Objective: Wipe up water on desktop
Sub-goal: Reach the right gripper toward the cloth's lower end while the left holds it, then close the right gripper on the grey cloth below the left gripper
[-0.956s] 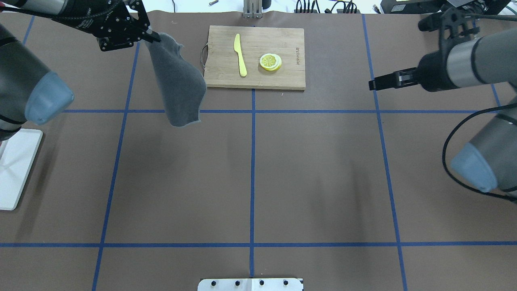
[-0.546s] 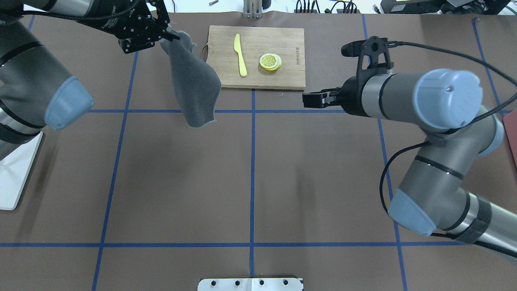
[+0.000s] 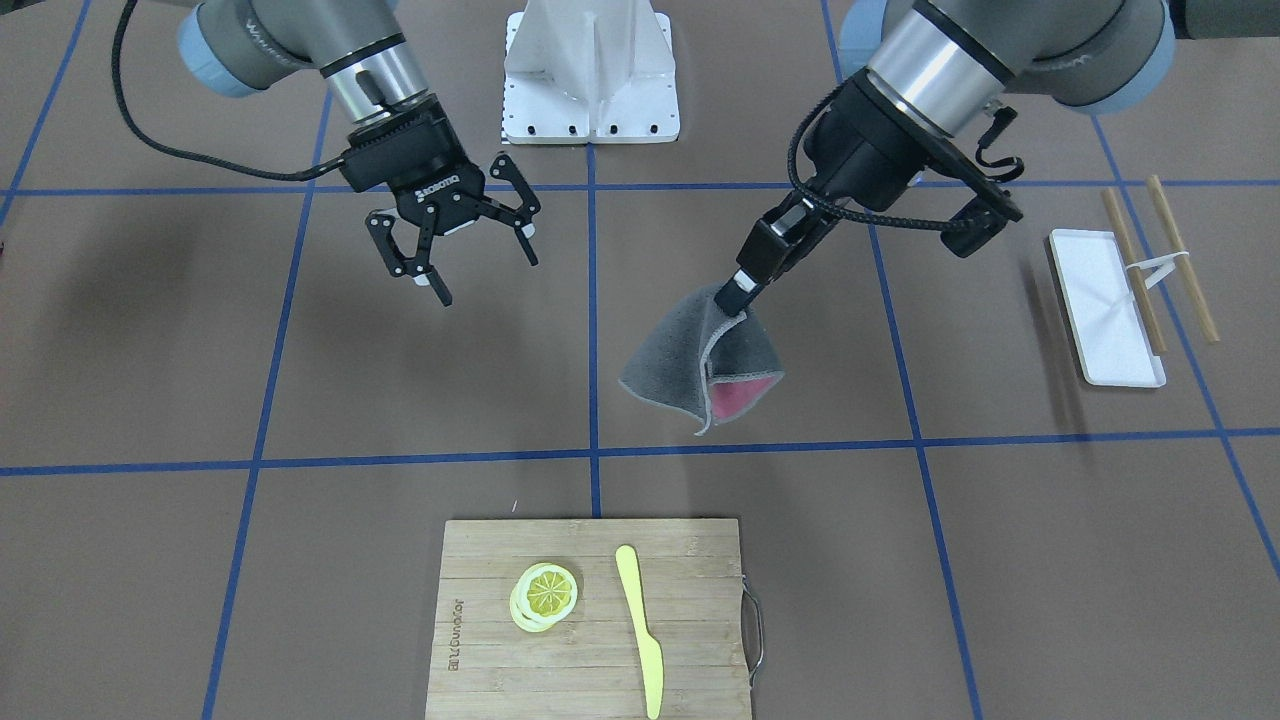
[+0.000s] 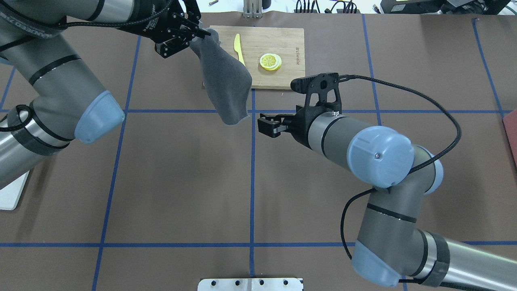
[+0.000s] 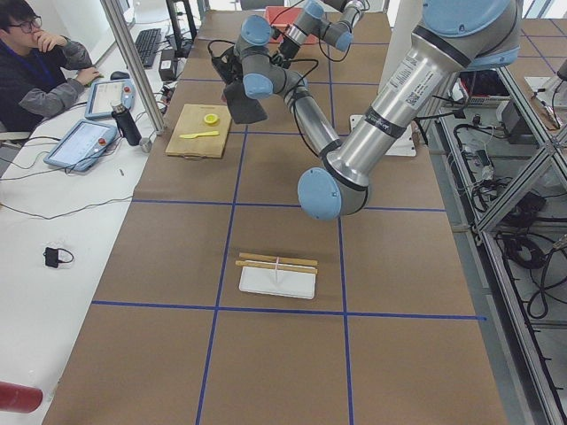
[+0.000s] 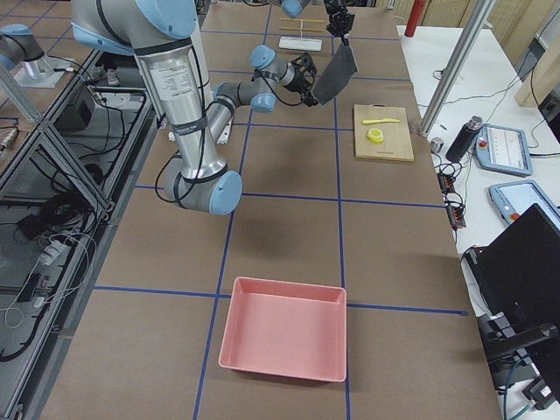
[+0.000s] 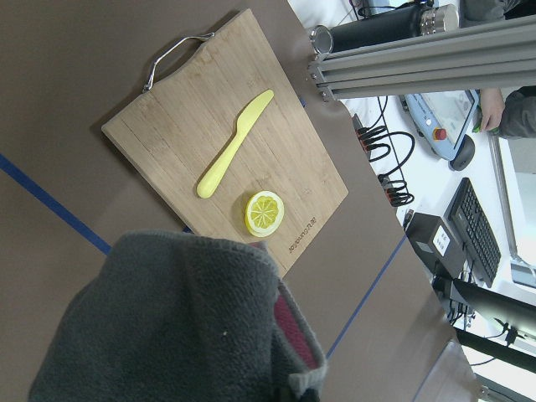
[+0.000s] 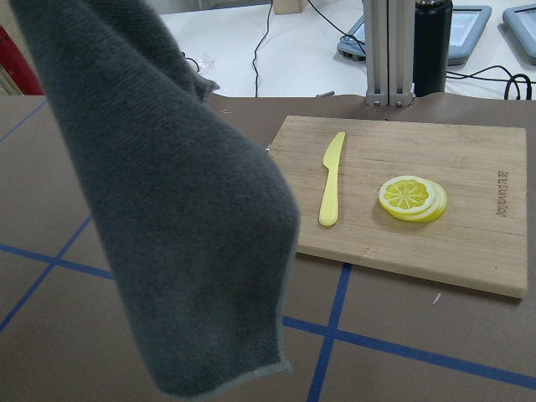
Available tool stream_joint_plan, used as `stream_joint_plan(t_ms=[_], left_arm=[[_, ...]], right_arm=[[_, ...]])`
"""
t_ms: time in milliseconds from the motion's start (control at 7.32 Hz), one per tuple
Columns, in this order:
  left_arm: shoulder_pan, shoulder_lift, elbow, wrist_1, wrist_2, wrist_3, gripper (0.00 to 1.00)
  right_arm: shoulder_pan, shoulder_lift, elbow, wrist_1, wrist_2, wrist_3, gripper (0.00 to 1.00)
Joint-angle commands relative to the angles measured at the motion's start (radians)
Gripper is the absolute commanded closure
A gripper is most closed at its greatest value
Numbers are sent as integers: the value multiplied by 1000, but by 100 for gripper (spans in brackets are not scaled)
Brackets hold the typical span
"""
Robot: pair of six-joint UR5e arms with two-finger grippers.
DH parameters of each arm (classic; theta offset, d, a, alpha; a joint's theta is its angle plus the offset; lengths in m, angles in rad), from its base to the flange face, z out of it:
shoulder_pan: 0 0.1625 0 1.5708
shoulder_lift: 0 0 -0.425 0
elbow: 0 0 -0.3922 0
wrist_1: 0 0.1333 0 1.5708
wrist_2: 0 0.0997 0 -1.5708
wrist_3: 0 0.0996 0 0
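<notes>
My right gripper takes hold of the grey cloth by its loose hanging corner (image 3: 633, 379) next, to wipe up the water on the desktop.
My left gripper (image 4: 205, 33) is shut on the top corner of a grey cloth (image 4: 227, 83) with a pink inner side (image 3: 740, 392). The cloth hangs above the brown desktop (image 4: 181, 169), in front of the cutting board. My right gripper (image 3: 485, 275) is open and empty in the air. In the overhead view it (image 4: 263, 123) points at the cloth's lower edge from the right, close to it. The cloth fills the left of the right wrist view (image 8: 167, 209) and the bottom of the left wrist view (image 7: 167, 327). I see no water on the desktop.
A bamboo cutting board (image 4: 278, 40) at the far middle holds a yellow knife (image 4: 238, 48) and lemon slices (image 4: 270, 61). A small white tray (image 3: 1105, 305) with wooden sticks lies on my left side. A pink bin (image 6: 284, 337) stands at my right end.
My left gripper has carried the hanging cloth to the right, toward the table's middle. My right arm has swung in from the right, its gripper now close beside the cloth.
</notes>
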Motion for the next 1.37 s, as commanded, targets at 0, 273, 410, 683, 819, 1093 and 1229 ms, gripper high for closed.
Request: stream_joint_plan(t_ms=[0,273,410,683,819,1093,1229], left_arm=[[27,-34,-4,0,21,-87,100],[52,-39,-18,0,21,-106,100],[63,-40,-33,-2,21,-127,100],[80,-37,-79,0,14,-132,100],[84,-37,-94,-2,11,-152,100],[101,-39,-119,-2,11,-160,100],[107,-37,-133,-2,9,-161,100]], right_arm=[[-52,29,-27,-1,-81,1,1],[-56,30,-29,-1,-86,1,1],[-56,30,-29,-1,-87,1,1],[-56,30,-29,1,-86,1,1],[-56,30,-29,1,-86,1,1],[-56,28,-27,2,-86,1,1],[-56,28,-29,3,-86,1,1]])
